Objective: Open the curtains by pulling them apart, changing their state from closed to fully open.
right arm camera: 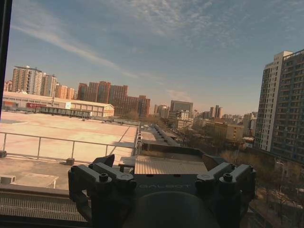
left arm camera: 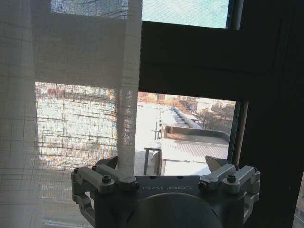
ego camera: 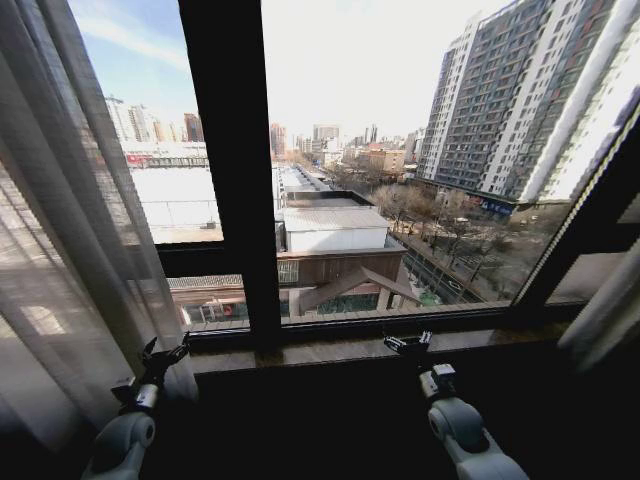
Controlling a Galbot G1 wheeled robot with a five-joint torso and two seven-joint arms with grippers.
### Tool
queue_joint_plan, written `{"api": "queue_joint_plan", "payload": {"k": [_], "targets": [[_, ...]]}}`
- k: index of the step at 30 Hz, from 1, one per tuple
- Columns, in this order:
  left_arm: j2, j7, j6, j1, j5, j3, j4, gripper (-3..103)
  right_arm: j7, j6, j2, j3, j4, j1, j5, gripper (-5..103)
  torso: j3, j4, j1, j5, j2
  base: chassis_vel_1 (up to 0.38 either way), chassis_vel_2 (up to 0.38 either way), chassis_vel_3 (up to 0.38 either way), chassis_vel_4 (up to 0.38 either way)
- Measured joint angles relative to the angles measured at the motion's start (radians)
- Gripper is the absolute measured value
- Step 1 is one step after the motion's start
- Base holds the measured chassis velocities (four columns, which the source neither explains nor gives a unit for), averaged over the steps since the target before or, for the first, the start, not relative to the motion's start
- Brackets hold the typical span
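Observation:
Next, my left gripper pinches the slack, pleated curtain by its inner edge, where a narrow fold stands up, to pull it open.
The left curtain, sheer white with long pleats, hangs drawn to the left side of the window. The right curtain shows as a bunched fold at the right edge. My left gripper is open low by the left curtain's inner edge. In the left wrist view that curtain drapes past one finger, its edge just inside the open left gripper. My right gripper is open near the sill, well apart from the right curtain. The right wrist view shows the right gripper open, with nothing between its fingers.
A thick dark vertical frame bar divides the window. A dark sill runs below the glass, just beyond both grippers. A slanted dark frame stands at the right. City buildings lie outside.

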Motion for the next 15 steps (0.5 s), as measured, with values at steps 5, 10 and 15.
{"api": "queue_joint_plan", "payload": {"k": [5,10,15], "targets": [[0.02,-0.054,0.024,-0.068,0.015,0.06,0.019,100,0.0,0.0,0.0,0.0,0.0,0.0,0.0,100,0.0,-0.0001,0.0,0.0002,0.0,0.0,0.0,0.0,0.0],[0.038,-0.063,-0.016,-0.043,0.051,0.043,0.036,100,0.0,0.0,0.0,0.0,0.0,0.0,0.0,100,0.0,0.0011,0.0,-0.0001,0.0,0.0,0.0,0.0,0.0],[0.05,-0.069,-0.056,-0.02,0.08,0.026,0.055,100,0.0,0.0,0.0,0.0,0.0,0.0,0.0,100,0.0,0.0003,0.0,-0.0001,0.0,0.0,0.0,0.0,0.0]]}}
